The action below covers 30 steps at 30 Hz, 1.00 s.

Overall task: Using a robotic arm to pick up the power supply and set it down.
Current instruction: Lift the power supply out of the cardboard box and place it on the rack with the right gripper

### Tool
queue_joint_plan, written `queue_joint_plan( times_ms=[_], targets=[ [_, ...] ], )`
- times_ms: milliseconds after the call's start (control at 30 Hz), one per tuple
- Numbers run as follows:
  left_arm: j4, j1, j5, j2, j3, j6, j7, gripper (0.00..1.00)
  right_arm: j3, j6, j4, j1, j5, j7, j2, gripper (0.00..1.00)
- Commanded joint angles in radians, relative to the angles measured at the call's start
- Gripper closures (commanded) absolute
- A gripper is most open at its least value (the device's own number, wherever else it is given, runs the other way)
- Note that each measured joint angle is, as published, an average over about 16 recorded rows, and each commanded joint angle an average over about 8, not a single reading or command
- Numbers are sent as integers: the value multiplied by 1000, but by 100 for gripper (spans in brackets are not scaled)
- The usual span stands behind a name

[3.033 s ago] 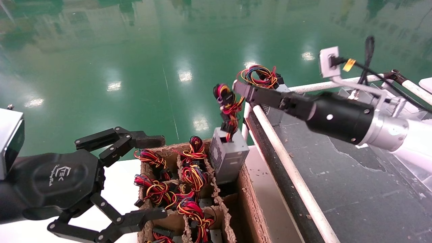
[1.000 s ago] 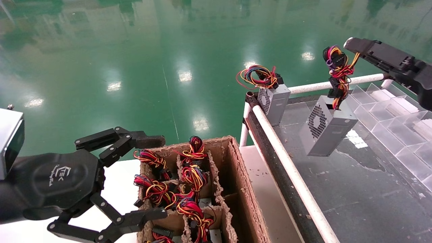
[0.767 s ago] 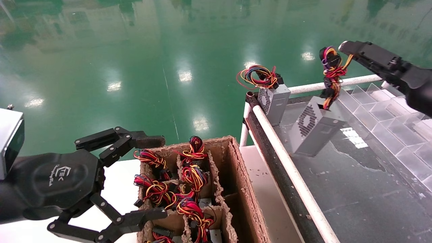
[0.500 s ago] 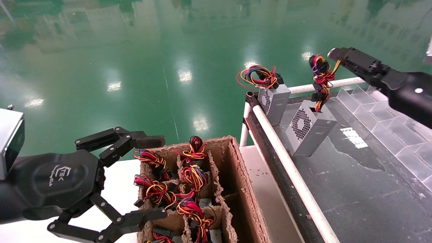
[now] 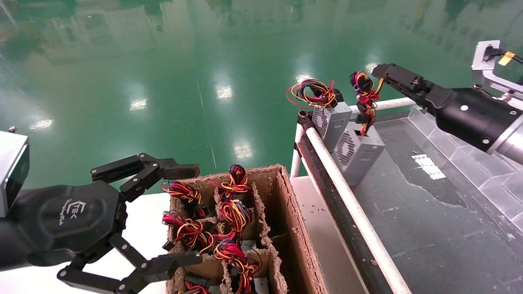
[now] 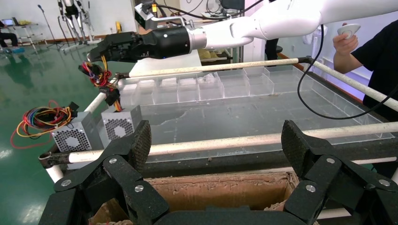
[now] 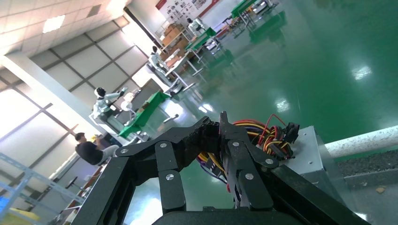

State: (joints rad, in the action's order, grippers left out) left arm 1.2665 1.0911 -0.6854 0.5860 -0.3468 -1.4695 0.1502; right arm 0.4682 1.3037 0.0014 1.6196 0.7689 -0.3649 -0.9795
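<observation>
The power supply's wires are taut and its lower edge [image 5: 352,184] hangs above the dark table. My right gripper should first move the power supply about 6 cm across, toward the other power supply on the rack, and the release should come only after that.
The power supply [image 5: 358,152] is a small silver-grey box with a honeycomb grille. It hangs upright by its red, yellow and black wire bundle [image 5: 365,94] at the far left corner of the dark table [image 5: 425,212]. My right gripper [image 5: 378,73] is shut on the top of that bundle [image 7: 210,161]. The box [image 6: 121,125] is close beside a like grey unit [image 5: 333,120]; I cannot tell whether its base touches the table. My left gripper [image 5: 186,212] is parked open over the cardboard crate [image 5: 296,228], its fingers [image 6: 141,144] wide apart with nothing between them.
The neighbouring unit carries a loose wire coil [image 5: 311,92]. White rails [image 5: 347,200] edge the table. Clear plastic dividers [image 5: 482,179] line its right side. The crate holds several wire-bundled units [image 5: 231,212]. A person [image 6: 371,61] stands beyond the table.
The right gripper lifted the power supply out of the crate, carried it over the rail to the right, then brought it back left and lower, next to the other unit. The left arm stayed still.
</observation>
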Motion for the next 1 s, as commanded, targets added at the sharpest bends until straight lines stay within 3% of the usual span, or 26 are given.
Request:
queue_joint_plan(
  times_ms=[33,567,1000],
  targets=[
    [0,0,0,0,0,0,0,0,4,-16,0,4,5,3,-12,100],
    [0,0,0,0,0,0,0,0,19,-108,1,46,27,21,-68,100],
    [0,0,0,0,0,0,0,0,27,-136,1,54,38,28,-104,100]
  ],
)
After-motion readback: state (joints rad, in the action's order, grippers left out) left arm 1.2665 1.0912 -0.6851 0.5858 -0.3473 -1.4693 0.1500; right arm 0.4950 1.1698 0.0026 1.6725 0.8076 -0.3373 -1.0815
